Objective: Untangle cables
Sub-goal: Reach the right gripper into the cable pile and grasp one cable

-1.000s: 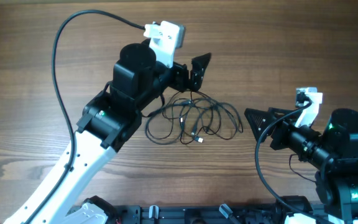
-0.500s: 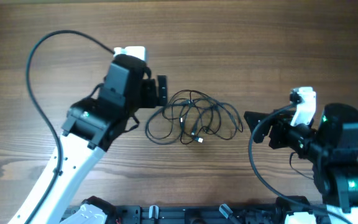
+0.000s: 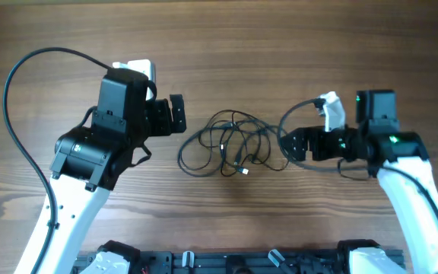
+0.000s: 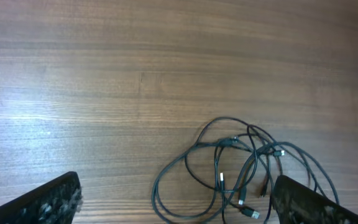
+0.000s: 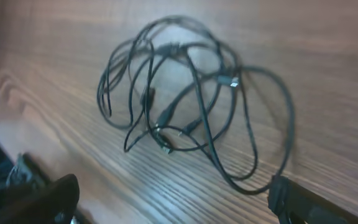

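Note:
One cable needs to be pulled free, so my right gripper should next grab it by its outer loop (image 3: 286, 159) (image 5: 273, 180) and leave the plug ends free.
The cables (image 3: 235, 142) are thin dark wires lying in a loose tangle of overlapping loops at the table's middle, small plug ends at the near side. My left gripper (image 3: 175, 116) hovers just left of the tangle, open and empty. In the left wrist view the cables (image 4: 252, 152) lie ahead and to the right, between and beyond the spread fingers (image 4: 303, 202). My right gripper (image 3: 292, 144) stands open at the tangle's right edge. In the right wrist view the cables (image 5: 194, 68) spread ahead, an outer loop close to one fingertip (image 5: 291, 199); contact is unclear.
The wooden table (image 3: 341, 46) is bare around the tangle. A thick black arm cable (image 3: 21, 84) arcs over the left side, and another one (image 3: 295, 114) loops above the right gripper. The arm bases stand along the near edge.
The left arm has drawn back to the left, off the tangle's top. The right arm has swung in toward the tangle's right edge. The cables have not shifted.

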Robot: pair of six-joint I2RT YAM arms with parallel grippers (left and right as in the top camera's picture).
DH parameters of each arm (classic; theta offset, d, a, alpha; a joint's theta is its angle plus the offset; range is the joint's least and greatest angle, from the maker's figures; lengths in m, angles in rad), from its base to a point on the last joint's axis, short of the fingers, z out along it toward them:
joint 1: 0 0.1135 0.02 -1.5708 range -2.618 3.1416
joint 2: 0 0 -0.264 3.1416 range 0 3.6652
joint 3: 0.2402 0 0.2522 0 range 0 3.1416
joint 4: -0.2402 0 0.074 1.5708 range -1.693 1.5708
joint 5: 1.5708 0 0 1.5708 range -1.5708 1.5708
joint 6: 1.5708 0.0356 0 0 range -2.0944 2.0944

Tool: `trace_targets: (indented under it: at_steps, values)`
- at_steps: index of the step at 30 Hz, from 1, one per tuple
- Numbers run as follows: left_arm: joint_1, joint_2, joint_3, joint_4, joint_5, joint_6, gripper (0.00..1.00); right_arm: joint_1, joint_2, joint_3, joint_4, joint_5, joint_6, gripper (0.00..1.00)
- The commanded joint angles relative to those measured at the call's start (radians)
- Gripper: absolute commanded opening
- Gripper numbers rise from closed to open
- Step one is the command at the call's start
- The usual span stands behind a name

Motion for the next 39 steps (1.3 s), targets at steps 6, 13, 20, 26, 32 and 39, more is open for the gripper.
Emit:
trace_targets:
  at_steps: [6, 13, 20, 26, 32, 39]
  values:
    - [0.010, -0.004, 0.006, -0.005, 0.015, 0.023, 1.00, 0.054, 0.199, 0.005, 0.108, -0.080, -0.080, 1.00]
    - [0.010, -0.004, 0.006, -0.005, 0.015, 0.023, 1.00, 0.056, 0.281, 0.005, 0.220, -0.080, -0.081, 1.00]
    - [0.010, -0.004, 0.006, -0.005, 0.016, 0.023, 1.00, 0.058, 0.335, 0.003, 0.302, -0.081, -0.081, 1.00]
    - [0.010, -0.004, 0.006, -0.005, 0.016, 0.023, 1.00, 0.100, 0.388, 0.001, 0.321, -0.085, -0.081, 1.00]
    - [0.010, -0.004, 0.006, -0.005, 0.016, 0.023, 1.00, 0.178, 0.400, -0.005, 0.357, -0.083, -0.081, 0.66]
    - [0.010, -0.004, 0.006, -0.005, 0.016, 0.023, 1.00, 0.220, 0.398, -0.003, 0.392, -0.093, 0.011, 0.04]
